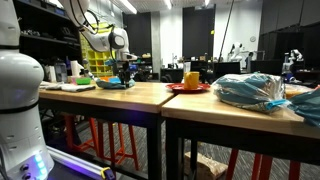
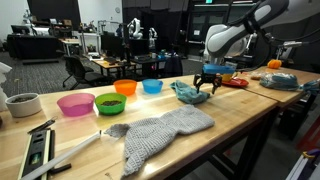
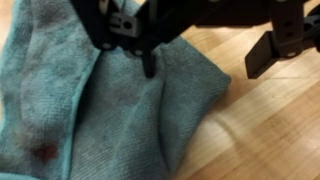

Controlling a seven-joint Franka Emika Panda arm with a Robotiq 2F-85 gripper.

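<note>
The gripper is ready to close on the cloth's edge (image 3: 204, 76) now, because the cloth's edge is between the robot's open fingers.
A crumpled teal cloth (image 3: 90, 110) lies on the wooden table (image 3: 270, 130); both exterior views show it (image 2: 190, 93) (image 1: 115, 84). My gripper (image 3: 205, 65) hangs just above the cloth's edge, jaws open wide. One finger (image 3: 148, 62) reaches down onto a fold of the cloth, while the other finger (image 3: 285, 45) hovers over bare wood beside it. Nothing is clamped between them. In both exterior views the gripper (image 2: 207, 85) (image 1: 125, 72) points straight down at the cloth.
Pink (image 2: 75, 103), green (image 2: 110, 103), orange (image 2: 125, 87) and blue (image 2: 152, 86) bowls stand in a row beside the cloth. A grey knitted cloth (image 2: 160, 132) lies nearer the front edge. A red plate (image 1: 188, 88) and a plastic bag (image 1: 250, 92) sit further along.
</note>
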